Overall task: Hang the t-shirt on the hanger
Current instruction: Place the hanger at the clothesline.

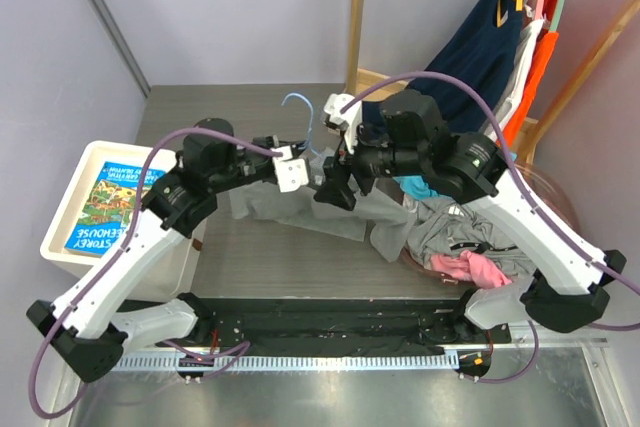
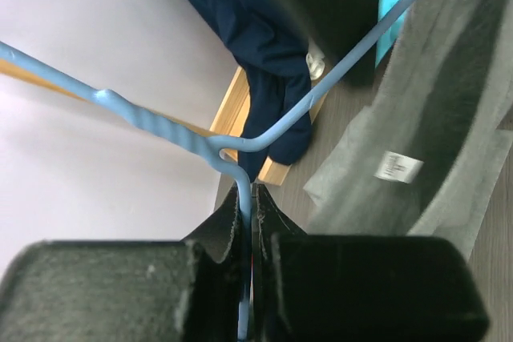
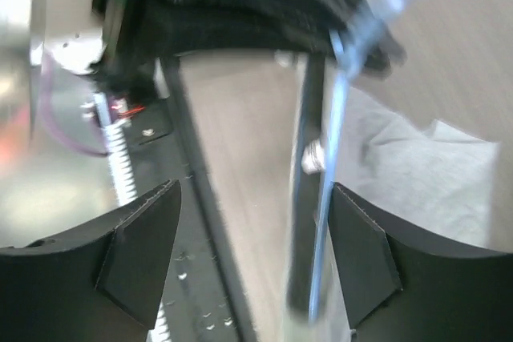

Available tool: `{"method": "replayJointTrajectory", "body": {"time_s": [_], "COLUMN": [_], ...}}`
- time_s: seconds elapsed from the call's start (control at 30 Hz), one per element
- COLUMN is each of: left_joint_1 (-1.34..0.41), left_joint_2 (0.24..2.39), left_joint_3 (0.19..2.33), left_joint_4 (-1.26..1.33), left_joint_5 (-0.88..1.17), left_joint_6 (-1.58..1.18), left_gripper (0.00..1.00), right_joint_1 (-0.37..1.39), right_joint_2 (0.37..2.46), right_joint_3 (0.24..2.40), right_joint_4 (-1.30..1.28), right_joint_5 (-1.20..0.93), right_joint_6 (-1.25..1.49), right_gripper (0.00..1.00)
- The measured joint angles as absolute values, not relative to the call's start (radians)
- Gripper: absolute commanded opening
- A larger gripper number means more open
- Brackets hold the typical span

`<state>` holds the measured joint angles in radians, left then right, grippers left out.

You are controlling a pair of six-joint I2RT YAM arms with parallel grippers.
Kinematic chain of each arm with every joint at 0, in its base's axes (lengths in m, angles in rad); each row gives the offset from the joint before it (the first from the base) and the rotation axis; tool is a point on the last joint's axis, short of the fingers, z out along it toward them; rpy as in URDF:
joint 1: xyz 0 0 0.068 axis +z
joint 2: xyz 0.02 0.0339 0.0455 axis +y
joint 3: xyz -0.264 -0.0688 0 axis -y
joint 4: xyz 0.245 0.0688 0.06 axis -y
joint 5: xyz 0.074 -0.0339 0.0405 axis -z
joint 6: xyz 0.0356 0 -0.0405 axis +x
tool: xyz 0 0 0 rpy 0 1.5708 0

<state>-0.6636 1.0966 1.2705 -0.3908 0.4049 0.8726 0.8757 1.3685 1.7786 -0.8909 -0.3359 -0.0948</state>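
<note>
I will grab the pale-blue hanger by its free arm with my right gripper next, so the hook stays clear and I can place the t-shirt.
The pale-blue hanger (image 1: 303, 107) stands hook-up above the table, and my left gripper (image 1: 290, 169) is shut on its wire. In the left wrist view the wire (image 2: 240, 167) runs straight between the closed fingers (image 2: 200, 286). The light-grey t-shirt (image 1: 375, 209) lies crumpled on the table under both grippers; its collar and white label (image 2: 398, 167) show to the right of the hanger. My right gripper (image 1: 335, 187) is open just right of the left one. In the right wrist view a blue hanger arm (image 3: 329, 198) passes between the open fingers, close to the right fingertip (image 3: 361, 266), with the t-shirt (image 3: 433, 174) behind.
A pile of grey and pink clothes (image 1: 465, 257) lies at the right of the table. A navy garment (image 1: 480, 37) and an orange one hang on a wooden rack (image 1: 358, 17) at the back right. A white bin (image 1: 70, 237) holding a book stands at the left.
</note>
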Motion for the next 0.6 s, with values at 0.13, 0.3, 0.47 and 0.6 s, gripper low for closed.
{"method": "replayJointTrajectory", "body": {"time_s": [0.13, 0.3, 0.47, 0.6], "left_joint_1": [-0.626, -0.623, -0.623, -0.623], "left_joint_2": [0.995, 0.945, 0.956, 0.976], "left_joint_3": [1.186, 1.172, 1.172, 1.172], "left_joint_4": [-0.398, -0.421, -0.427, -0.432], "left_joint_5": [0.479, 0.532, 0.564, 0.573], "left_joint_6": [0.903, 0.934, 0.945, 0.945], "left_gripper": [0.00, 0.00, 0.00, 0.00], "right_joint_1": [0.799, 0.696, 0.699, 0.697], "right_joint_2": [1.265, 1.210, 1.213, 1.233], "right_joint_3": [1.683, 1.658, 1.576, 1.551], "right_joint_4": [-0.907, -0.990, -1.036, -1.045], "right_joint_5": [-0.466, -0.648, -0.764, -0.818], "right_joint_6": [-0.057, -0.025, -0.012, 0.000], "right_gripper": [0.75, 0.73, 0.62, 0.62]}}
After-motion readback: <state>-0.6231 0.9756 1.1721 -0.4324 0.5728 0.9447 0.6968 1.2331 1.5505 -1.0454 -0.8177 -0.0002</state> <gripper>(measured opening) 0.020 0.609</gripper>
